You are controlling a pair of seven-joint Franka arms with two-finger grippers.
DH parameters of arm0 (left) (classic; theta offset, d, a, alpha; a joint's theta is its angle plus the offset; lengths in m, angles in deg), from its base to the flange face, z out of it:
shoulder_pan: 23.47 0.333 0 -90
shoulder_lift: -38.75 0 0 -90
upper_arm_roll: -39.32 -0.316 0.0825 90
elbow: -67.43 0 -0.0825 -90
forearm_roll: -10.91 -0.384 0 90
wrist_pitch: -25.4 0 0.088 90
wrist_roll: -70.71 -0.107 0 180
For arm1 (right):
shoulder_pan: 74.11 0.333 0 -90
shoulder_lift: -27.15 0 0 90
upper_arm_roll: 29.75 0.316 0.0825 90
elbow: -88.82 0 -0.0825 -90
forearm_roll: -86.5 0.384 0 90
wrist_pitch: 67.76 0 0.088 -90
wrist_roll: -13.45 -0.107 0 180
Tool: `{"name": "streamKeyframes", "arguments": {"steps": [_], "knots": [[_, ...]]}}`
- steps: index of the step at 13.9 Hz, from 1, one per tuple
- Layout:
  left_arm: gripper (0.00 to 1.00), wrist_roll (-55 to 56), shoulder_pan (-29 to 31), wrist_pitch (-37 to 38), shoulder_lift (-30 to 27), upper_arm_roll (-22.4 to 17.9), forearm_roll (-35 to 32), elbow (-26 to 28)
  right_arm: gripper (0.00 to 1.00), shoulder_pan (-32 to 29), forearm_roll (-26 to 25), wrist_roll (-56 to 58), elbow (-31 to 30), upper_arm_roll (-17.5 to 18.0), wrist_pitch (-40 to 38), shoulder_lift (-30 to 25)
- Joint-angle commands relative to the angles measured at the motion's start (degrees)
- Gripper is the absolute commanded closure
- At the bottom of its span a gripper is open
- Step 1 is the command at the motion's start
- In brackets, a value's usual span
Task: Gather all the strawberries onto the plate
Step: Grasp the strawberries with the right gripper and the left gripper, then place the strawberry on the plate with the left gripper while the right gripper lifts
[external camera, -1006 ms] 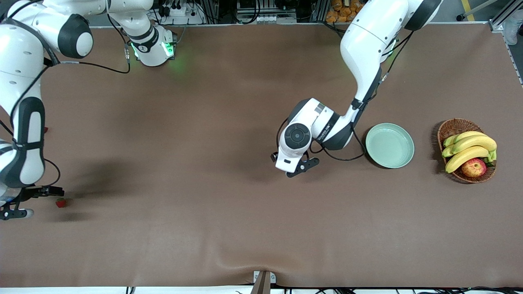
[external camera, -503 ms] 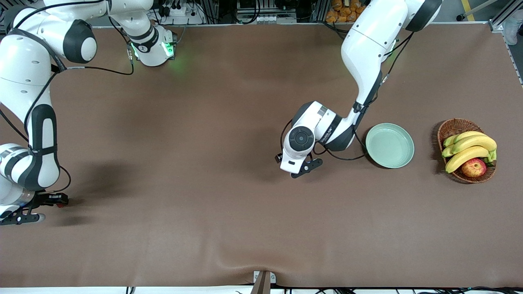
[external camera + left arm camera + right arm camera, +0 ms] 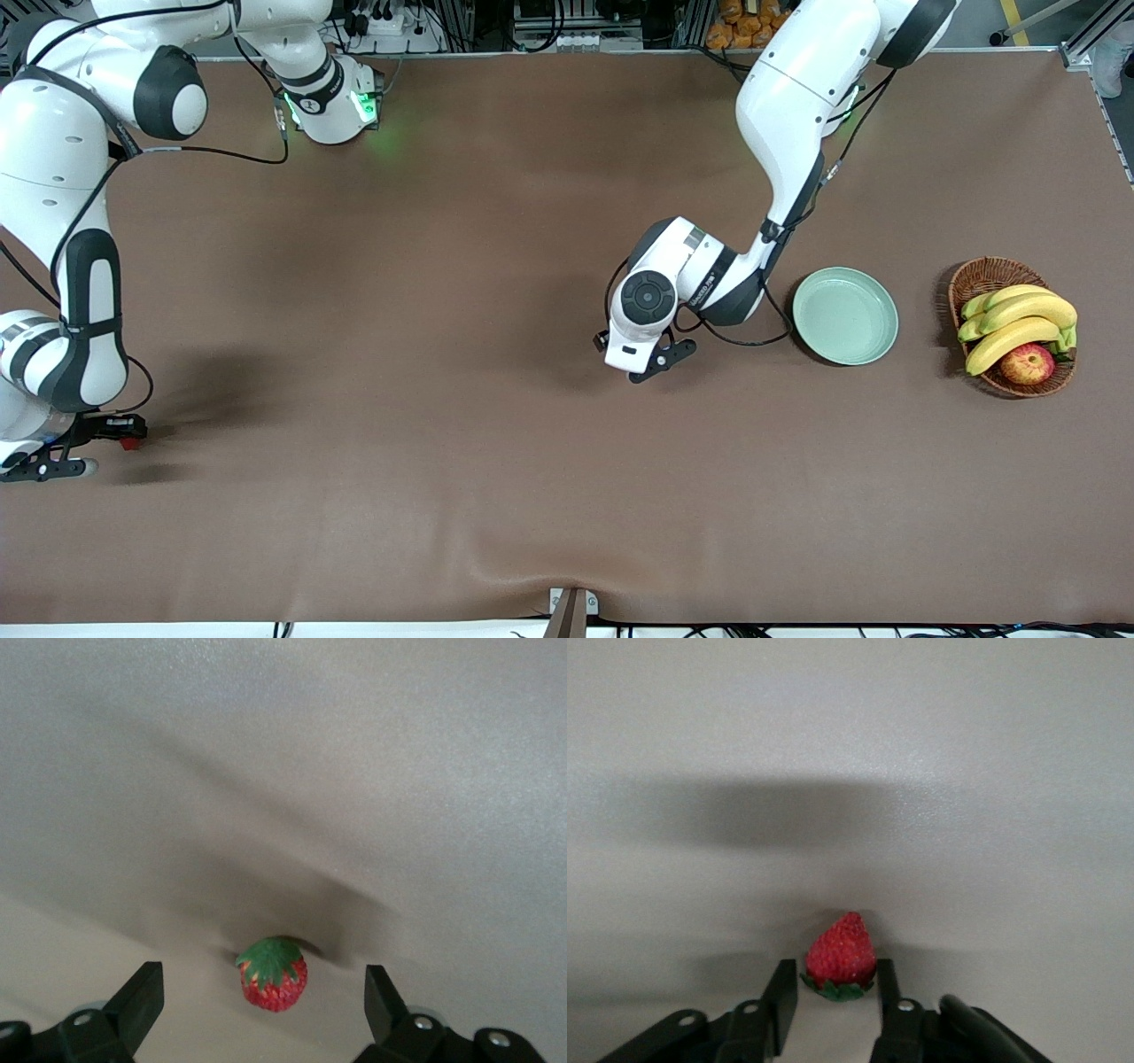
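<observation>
The left gripper should close on the strawberry now. Its fingers stand beside the strawberry's red sides in the left wrist view, so closing now would catch the strawberry.
In the right wrist view one strawberry (image 3: 842, 955) lies on the table between the fingers of my right gripper (image 3: 833, 979), which are closed against its sides. In the front view this gripper (image 3: 111, 447) is low at the right arm's end of the table, and only a bit of the berry (image 3: 131, 442) shows. My left gripper (image 3: 263, 985) is open wide with a second strawberry (image 3: 275, 974) lying between its fingers, untouched. In the front view the left gripper (image 3: 638, 361) hides that berry. The mint-green plate (image 3: 846, 316) beside it is empty. A third strawberry is not in view.
A brown wicker basket (image 3: 983, 276) with bananas (image 3: 1019, 319) and an apple (image 3: 1028, 363) stands at the left arm's end of the table, beside the plate. The brown cloth has a crease near the front edge (image 3: 496, 540).
My right gripper has moved over its strawberry and its fingers have drawn in around it. My left hand has shifted only slightly above its berry.
</observation>
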Motion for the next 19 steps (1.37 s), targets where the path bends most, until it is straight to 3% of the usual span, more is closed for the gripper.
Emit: {"name": "streamKeyframes", "arguments": {"steps": [1,4,5,7,11,15,19], "knots": [[0.00,1.57,-0.21,-0.96,-0.37,0.06,-1.67,0.65,1.00,-0.21,0.56,0.91,0.05,0.82,-0.10,-0.36],[0.05,1.40,-0.21,-1.39,-0.37,0.06,-1.67,0.73,1.00,0.40,0.65,-1.89,0.32,1.70,-2.39,-1.24],[0.12,1.40,-0.21,-1.57,-0.37,0.06,-1.67,0.82,1.00,1.10,0.65,-4.26,0.40,1.70,-4.39,-1.94],[0.24,1.31,-0.21,-1.66,-0.37,0.06,-1.67,0.82,1.00,3.82,0.39,-10.93,0.84,1.61,-11.15,-3.87],[0.31,1.31,-0.21,-1.66,-0.37,0.06,-1.67,0.82,1.00,8.39,0.82,-23.85,0.93,1.88,-21.44,-6.95],[0.55,1.14,-0.30,-1.84,-0.28,-0.02,-1.84,0.82,1.00,13.58,5.47,-35.11,1.02,1.70,-28.13,-9.41],[0.82,0.79,-0.47,-2.45,-0.28,0.06,-4.66,1.26,1.00,16.48,8.91,-43.28,1.02,1.70,-29.55,-11.61]]}}
